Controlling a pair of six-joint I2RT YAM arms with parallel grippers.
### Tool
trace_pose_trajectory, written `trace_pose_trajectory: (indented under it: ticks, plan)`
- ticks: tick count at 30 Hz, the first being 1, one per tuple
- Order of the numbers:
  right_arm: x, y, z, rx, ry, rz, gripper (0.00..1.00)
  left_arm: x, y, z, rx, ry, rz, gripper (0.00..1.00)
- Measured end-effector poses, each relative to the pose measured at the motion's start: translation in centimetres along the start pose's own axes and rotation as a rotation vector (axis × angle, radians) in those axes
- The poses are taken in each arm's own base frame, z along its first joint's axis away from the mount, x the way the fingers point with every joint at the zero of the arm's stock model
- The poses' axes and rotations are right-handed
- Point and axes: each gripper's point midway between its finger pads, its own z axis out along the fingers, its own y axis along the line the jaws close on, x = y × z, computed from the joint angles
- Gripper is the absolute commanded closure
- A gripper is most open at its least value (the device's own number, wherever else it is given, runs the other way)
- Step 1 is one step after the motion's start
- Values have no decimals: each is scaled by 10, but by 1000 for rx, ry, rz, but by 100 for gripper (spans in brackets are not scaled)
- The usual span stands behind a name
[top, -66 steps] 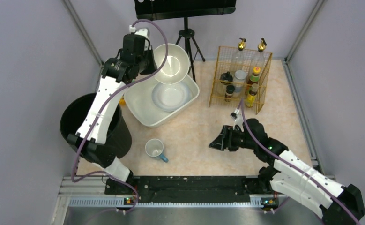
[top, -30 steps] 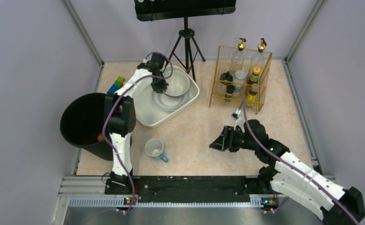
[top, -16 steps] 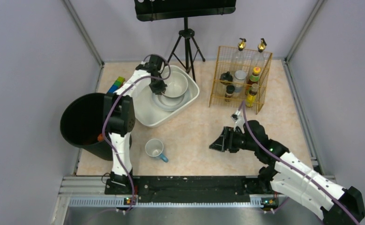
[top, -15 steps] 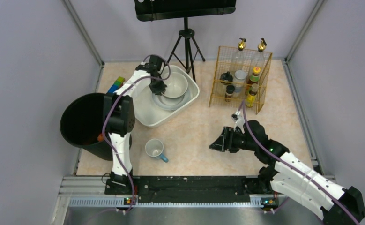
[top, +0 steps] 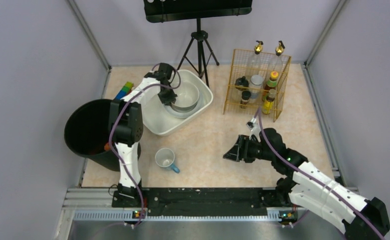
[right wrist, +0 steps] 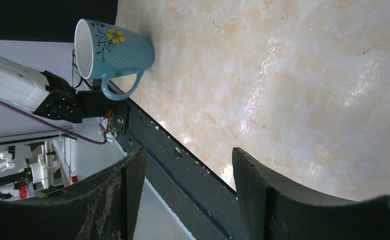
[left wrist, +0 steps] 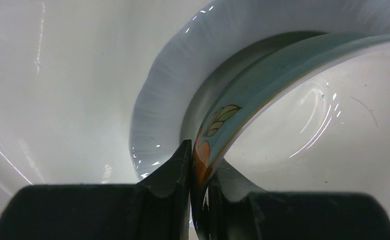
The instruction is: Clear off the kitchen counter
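The bowl (top: 186,96) sits within the white plate's rim inside the tub and would remain there, so my left gripper opens next.
The kitchen counter (top: 213,140) is a beige marbled top. My left gripper (top: 168,96) is shut on the rim of a bowl (top: 186,96) with a leaf pattern (left wrist: 263,90), inside the white tub (top: 155,122). The bowl rests in a white plate (left wrist: 162,100) in the tub. A blue flowered mug (top: 165,160) stands upright near the front of the counter; it also shows in the right wrist view (right wrist: 113,47). My right gripper (top: 231,152) is open and empty, low over the counter, right of the mug (right wrist: 187,175).
A black bin (top: 90,132) stands at the left edge. A gold wire rack (top: 255,85) with bottles and jars stands at the back right. Coloured blocks (top: 124,90) lie behind the bin. A tripod (top: 199,42) stands at the back.
My left arm has swung the bowl from above the tub down into it, onto the plate; in the last half second the bowl has tilted and settled slightly. The right arm has not moved.
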Motion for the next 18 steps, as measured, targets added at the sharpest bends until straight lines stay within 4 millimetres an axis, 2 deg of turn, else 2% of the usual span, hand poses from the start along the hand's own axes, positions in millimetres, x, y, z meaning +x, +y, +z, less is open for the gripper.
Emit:
trace_pose_trajectory:
  ticks: [1, 3, 5, 13, 18]
  plan:
    - [0, 0, 0, 0, 0, 0, 37, 0, 0, 0, 1, 1, -1, 98]
    - [0, 0, 0, 0, 0, 0, 37, 1, 0, 1, 3, 3, -1, 83]
    - [0, 0, 0, -1, 0, -1, 37, 1, 0, 1, 4, 4, -2, 74]
    - [0, 0, 0, -2, 0, -2, 37, 11, -4, 3, 22, 19, 17, 58]
    - [0, 0, 2, 1, 3, 0, 37, 10, -6, -11, 44, 18, 44, 46]
